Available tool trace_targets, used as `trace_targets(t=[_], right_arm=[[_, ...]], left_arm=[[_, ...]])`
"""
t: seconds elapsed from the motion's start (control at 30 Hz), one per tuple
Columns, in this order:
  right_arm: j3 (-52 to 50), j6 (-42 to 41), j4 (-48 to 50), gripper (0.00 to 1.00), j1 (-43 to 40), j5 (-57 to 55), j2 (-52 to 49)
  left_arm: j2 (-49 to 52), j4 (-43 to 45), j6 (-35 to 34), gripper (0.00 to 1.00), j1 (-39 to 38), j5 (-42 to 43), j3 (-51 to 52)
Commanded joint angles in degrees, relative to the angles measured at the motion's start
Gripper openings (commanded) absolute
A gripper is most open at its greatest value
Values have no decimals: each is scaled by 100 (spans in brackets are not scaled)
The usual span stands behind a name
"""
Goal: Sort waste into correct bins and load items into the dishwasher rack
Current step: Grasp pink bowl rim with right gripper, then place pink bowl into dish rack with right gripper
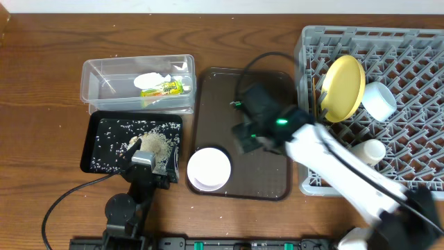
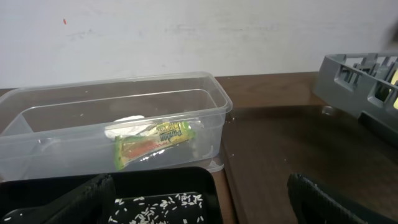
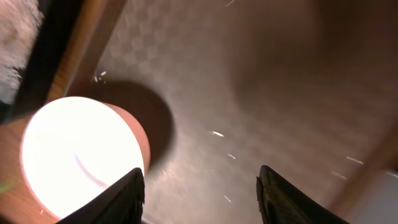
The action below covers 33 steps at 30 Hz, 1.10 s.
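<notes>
The pale bowl needs to go into the rack (image 1: 409, 76), so my right gripper should reach it and grab its rim on the side facing the rack. The bowl's body then stays free for loading.
A pale bowl (image 1: 209, 169), white inside, stands at the front left corner of the dark-brown serving tray (image 1: 267, 173). My right gripper (image 1: 243, 137) hovers over that tray, open and empty. In the right wrist view the bowl (image 3: 78, 155) lies just left of the open fingers (image 3: 202, 193). My left gripper (image 1: 143, 164) is open and empty at the front edge of the black tray (image 1: 104, 132), which holds rice scraps (image 2: 158, 208). The clear tub (image 1: 97, 76) holds the white tissue (image 1: 151, 80) and the green-and-orange wrapper (image 2: 152, 143). The grey rack (image 1: 409, 76) holds the yellow plate (image 1: 343, 87), a white bowl (image 1: 379, 101) and a small white cup (image 1: 368, 151).
The rack's back left corner (image 2: 348, 78) shows at the right of the left wrist view. A few rice grains (image 3: 216, 133) lie on the serving tray. The right arm reaches in from the front right, across the rack's front left corner. A thin wooden chopstick stands in the grey rack, just left of the yellow plate.
</notes>
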<state>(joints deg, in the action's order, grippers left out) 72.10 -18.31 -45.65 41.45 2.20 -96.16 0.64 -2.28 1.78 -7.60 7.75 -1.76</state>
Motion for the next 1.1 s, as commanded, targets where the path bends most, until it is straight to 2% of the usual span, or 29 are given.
trace_targets(t=[0.0, 0.13, 0.33, 0.43, 0.5, 0.57, 0.7, 0.8, 0.97, 1.07], right_arm=[[-59, -221, 131, 54, 160, 339, -525], [-59, 579, 402, 52, 315, 1600, -940], [-61, 621, 442, 51, 450, 1333, -992], [-66, 433, 317, 34, 450, 754, -1080], [-66, 326, 247, 27, 450, 472, -1204], [-66, 306, 262, 22, 448, 487, -1335], [-42, 240, 238, 1, 424, 485, -1298], [-24, 96, 234, 1, 361, 267, -1058], [-15, -155, 24, 1, 83, -872, -92], [-15, -435, -313, 1, -240, -2680, 793]], left_arm=[[-33, -85, 76, 91, 24, 63, 153], [-31, -83, 76, 91, 24, 63, 153], [-31, -83, 76, 91, 24, 63, 153], [-31, -83, 76, 91, 24, 63, 153], [-31, -83, 76, 91, 24, 63, 153], [-31, -83, 76, 91, 24, 63, 153], [-31, -85, 76, 91, 24, 63, 153], [-31, -83, 76, 91, 24, 63, 153], [-31, -83, 76, 91, 24, 63, 153], [-33, -83, 76, 91, 24, 63, 153]])
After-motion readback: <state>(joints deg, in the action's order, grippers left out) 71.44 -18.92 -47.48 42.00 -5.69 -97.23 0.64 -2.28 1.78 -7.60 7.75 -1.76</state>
